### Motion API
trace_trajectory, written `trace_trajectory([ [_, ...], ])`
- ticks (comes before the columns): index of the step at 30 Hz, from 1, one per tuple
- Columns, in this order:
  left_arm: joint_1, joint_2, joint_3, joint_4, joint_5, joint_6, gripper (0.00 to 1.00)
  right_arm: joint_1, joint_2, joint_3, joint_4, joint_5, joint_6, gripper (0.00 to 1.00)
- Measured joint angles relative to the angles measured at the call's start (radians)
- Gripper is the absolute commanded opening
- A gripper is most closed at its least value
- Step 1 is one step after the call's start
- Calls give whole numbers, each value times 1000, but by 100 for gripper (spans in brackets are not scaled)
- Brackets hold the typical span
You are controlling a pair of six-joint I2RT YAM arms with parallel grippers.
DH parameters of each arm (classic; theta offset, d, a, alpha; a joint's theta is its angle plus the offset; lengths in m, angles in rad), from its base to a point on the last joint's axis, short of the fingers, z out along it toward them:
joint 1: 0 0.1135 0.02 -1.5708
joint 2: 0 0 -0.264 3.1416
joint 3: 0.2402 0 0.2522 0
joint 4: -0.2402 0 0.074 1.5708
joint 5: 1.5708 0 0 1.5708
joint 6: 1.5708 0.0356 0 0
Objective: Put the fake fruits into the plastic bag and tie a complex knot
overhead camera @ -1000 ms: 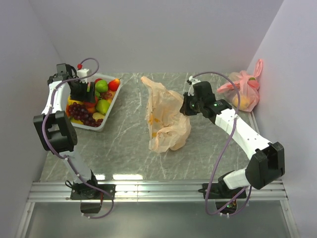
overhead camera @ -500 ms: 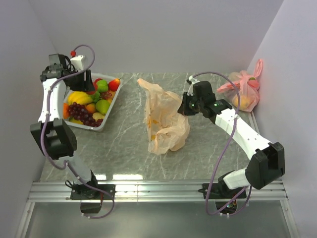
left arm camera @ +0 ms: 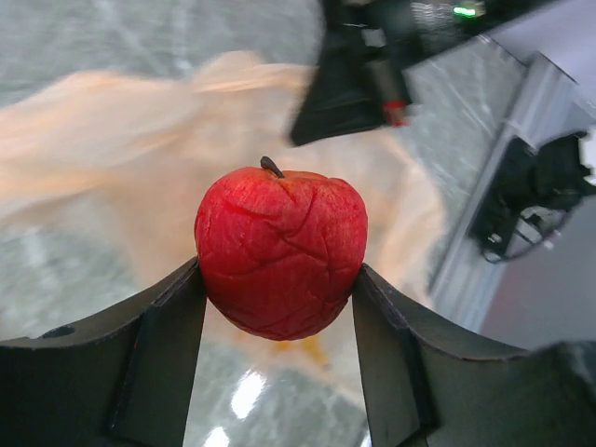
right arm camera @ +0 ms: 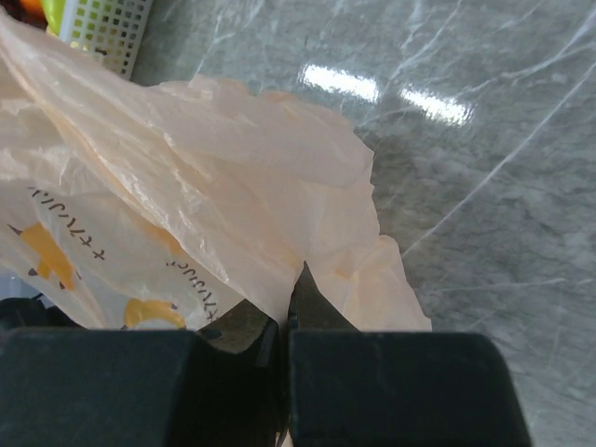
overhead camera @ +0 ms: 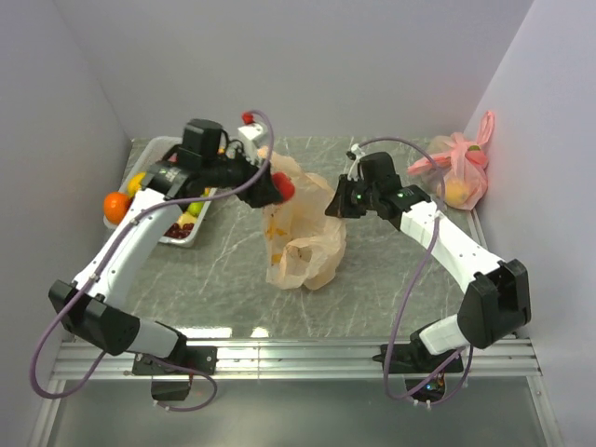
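The apple (left arm camera: 279,253) hangs above the bag's basket-side edge and would end there, so my left gripper should next lower it about 7 cm and move it about 5 cm to the right, toward the bag's open middle, before releasing it.
My left gripper (overhead camera: 279,189) is shut on a red apple (left arm camera: 279,253), which it holds in the air over the top of the peach-orange plastic bag (overhead camera: 303,244); the apple also shows in the top view (overhead camera: 284,187). My right gripper (overhead camera: 333,207) is shut on the bag's upper right edge and holds it up; in the right wrist view the film (right arm camera: 214,233) runs down between the closed jaws. More fake fruits, an orange (overhead camera: 115,206) and purple grapes (overhead camera: 180,227), lie in the white basket (overhead camera: 182,240) at the left. No knot shows in the bag's handles.
A pink tied bag (overhead camera: 461,172) with a yellow fruit inside sits in the far right corner. Grey walls close off the left, back and right sides. The left arm spans from the near left across the basket to the bag.
My left gripper has left the basket holding the red apple and swung right, over the peach-orange bag. My right gripper has shifted slightly left, still holding the bag's edge.
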Motion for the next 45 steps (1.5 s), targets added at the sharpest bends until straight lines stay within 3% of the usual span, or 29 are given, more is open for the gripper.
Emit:
trace_trajectory([
  [6,-165,59,-80,57,-41,-56,58,0,55,0,0,-24,35,0],
  [9,-200,119,-101,71,-82,-71,74,0,58,-1,1,-23,39,0],
  [11,-201,159,-104,72,-113,-76,99,0,58,-7,5,-24,39,0],
  [20,-153,157,-48,55,-150,-79,99,0,48,-48,3,9,34,0],
  [22,-92,100,-42,54,-111,-87,99,0,32,-53,5,27,31,0],
  [25,90,-19,-41,48,-79,-109,99,0,-2,-68,5,60,19,0],
  [31,476,-192,-43,-11,-154,-159,99,12,-58,-96,10,130,-5,0],
  [35,655,-198,-73,-74,-224,-208,99,34,-77,-113,10,160,-16,0],
  [38,706,-166,-105,-125,-318,-269,99,45,-80,-113,13,171,-20,0],
  [45,710,-117,-228,-131,-466,-359,99,51,-81,-113,13,171,-22,0],
])
